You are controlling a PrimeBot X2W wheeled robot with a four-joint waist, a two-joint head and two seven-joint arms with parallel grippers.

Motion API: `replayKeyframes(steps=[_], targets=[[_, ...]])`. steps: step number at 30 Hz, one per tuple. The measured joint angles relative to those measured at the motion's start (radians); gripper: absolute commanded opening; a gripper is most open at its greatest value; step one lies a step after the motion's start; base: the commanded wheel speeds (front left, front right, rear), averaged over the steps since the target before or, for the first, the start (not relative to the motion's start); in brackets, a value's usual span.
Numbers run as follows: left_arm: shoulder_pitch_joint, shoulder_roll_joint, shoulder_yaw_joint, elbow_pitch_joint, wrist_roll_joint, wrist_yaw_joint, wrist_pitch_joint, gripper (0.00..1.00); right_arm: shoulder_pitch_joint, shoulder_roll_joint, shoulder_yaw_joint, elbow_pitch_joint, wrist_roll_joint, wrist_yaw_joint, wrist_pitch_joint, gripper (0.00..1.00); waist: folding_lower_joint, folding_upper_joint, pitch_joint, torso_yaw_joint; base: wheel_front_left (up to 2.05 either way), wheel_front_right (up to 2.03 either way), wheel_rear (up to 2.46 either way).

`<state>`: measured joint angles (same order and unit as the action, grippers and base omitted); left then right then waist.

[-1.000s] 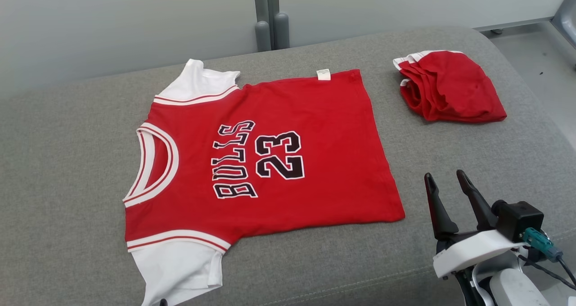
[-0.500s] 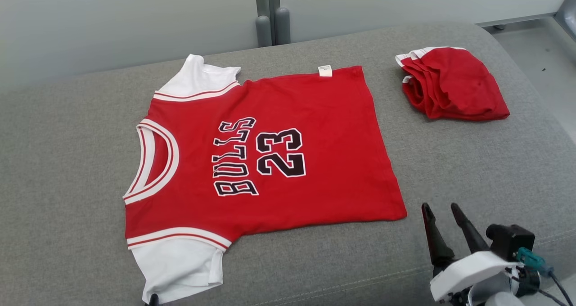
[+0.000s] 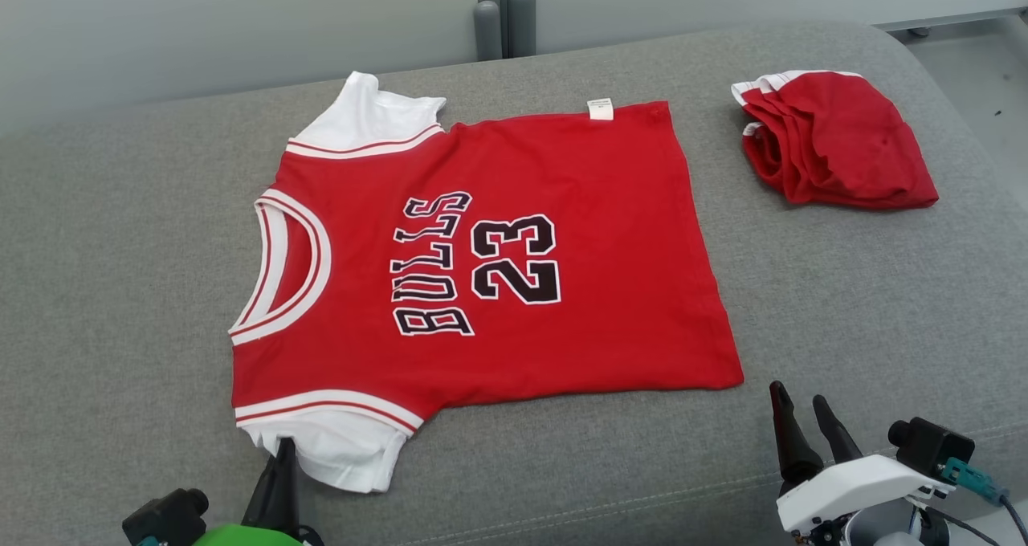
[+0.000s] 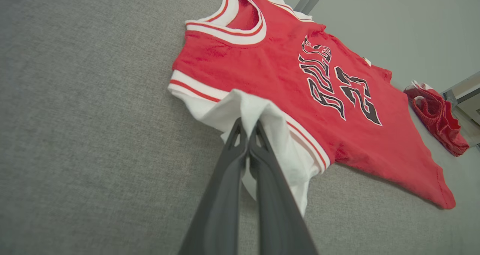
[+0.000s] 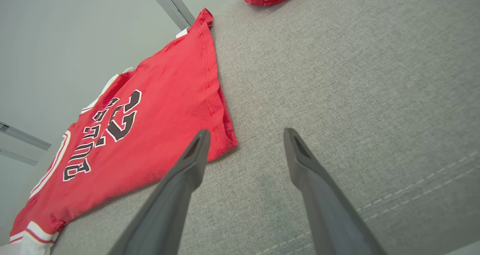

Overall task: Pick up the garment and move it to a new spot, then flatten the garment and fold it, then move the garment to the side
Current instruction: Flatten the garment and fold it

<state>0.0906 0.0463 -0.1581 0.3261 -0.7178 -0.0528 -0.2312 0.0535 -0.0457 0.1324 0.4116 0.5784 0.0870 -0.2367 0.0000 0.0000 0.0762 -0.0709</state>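
Note:
The jersey's body (image 3: 617, 257) lies flat on the cushion. My right gripper grips it by its bottom hem corner (image 3: 735, 378) next, where the jersey's edge stands free.
A red jersey-style garment (image 3: 498, 257) with white sleeves and black "BULLS 23" lettering lies flat on the grey cushion, collar to the left. My left gripper (image 3: 286, 447) is at its near white sleeve (image 3: 345, 450), shut on the sleeve fabric, which bunches up between the fingertips in the left wrist view, garment (image 4: 300, 78), gripper (image 4: 247, 124). My right gripper (image 3: 801, 405) stands open just right of the garment's near hem corner (image 3: 735, 379), touching nothing. In the right wrist view that gripper (image 5: 245, 142) hovers over bare cushion beside the corner (image 5: 225, 142).
A second red garment (image 3: 835, 140), folded, lies at the far right of the grey cushion (image 3: 120, 249). A pale wall with a grey post (image 3: 502, 8) runs behind. The cushion's front seam (image 3: 642, 502) is near my grippers.
My left gripper has come up into view and shut on the near white sleeve, crumpling it. My right gripper has dropped lower in the view. The head camera has shifted a little.

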Motion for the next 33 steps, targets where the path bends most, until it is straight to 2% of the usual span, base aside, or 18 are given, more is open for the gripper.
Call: replayKeyframes(steps=[9, 18, 22, 26, 29, 32, 33], targets=[[-0.02, 0.0, -0.036, -0.041, 0.027, -0.001, 0.0, 0.0, -0.076, 0.002, -0.003, 0.098, 0.113, 0.018, 0.031, 1.0, 0.0, 0.0, 0.026, 0.032, 0.0, 0.0, 0.0], [-0.023, 0.0, -0.049, -0.045, 0.038, -0.001, 0.0, 0.0, -0.13, 0.002, 0.026, 0.181, 0.121, 0.027, 0.042, 1.0, 0.0, 0.0, 0.039, 0.078, 0.0, 0.0, 0.0], [-0.023, 0.0, -0.049, -0.045, 0.038, -0.001, 0.0, 0.0, -0.142, 0.0, 0.036, 0.213, 0.136, 0.027, 0.044, 0.95, 0.0, 0.0, 0.036, 0.094, 0.0, 0.0, 0.0], [-0.023, 0.0, -0.043, -0.049, 0.038, 0.0, 0.0, 0.0, -0.161, 0.0, 0.047, 0.245, 0.142, 0.027, 0.044, 0.78, 0.0, 0.0, 0.03, 0.101, 0.0, 0.0, 0.0], [-0.022, 0.0, -0.042, -0.051, 0.038, 0.0, 0.0, 0.0, -0.174, -0.001, 0.05, 0.273, 0.154, 0.031, 0.044, 0.6, 0.0, 0.0, 0.028, 0.102, 0.0, 0.0, 0.0], [-0.021, 0.0, -0.042, -0.054, 0.038, 0.002, 0.0, 0.0, -0.185, -0.003, 0.048, 0.3, 0.17, 0.036, 0.044, 0.56, 0.0, 0.0, 0.027, 0.102, 0.0, 0.0, 0.0], [-0.021, 0.0, -0.042, -0.055, 0.038, 0.002, 0.0, 0.0, -0.189, -0.003, 0.048, 0.309, 0.172, 0.036, 0.044, 0.51, 0.0, 0.0, 0.026, 0.102, 0.0, 0.0, 0.0]])
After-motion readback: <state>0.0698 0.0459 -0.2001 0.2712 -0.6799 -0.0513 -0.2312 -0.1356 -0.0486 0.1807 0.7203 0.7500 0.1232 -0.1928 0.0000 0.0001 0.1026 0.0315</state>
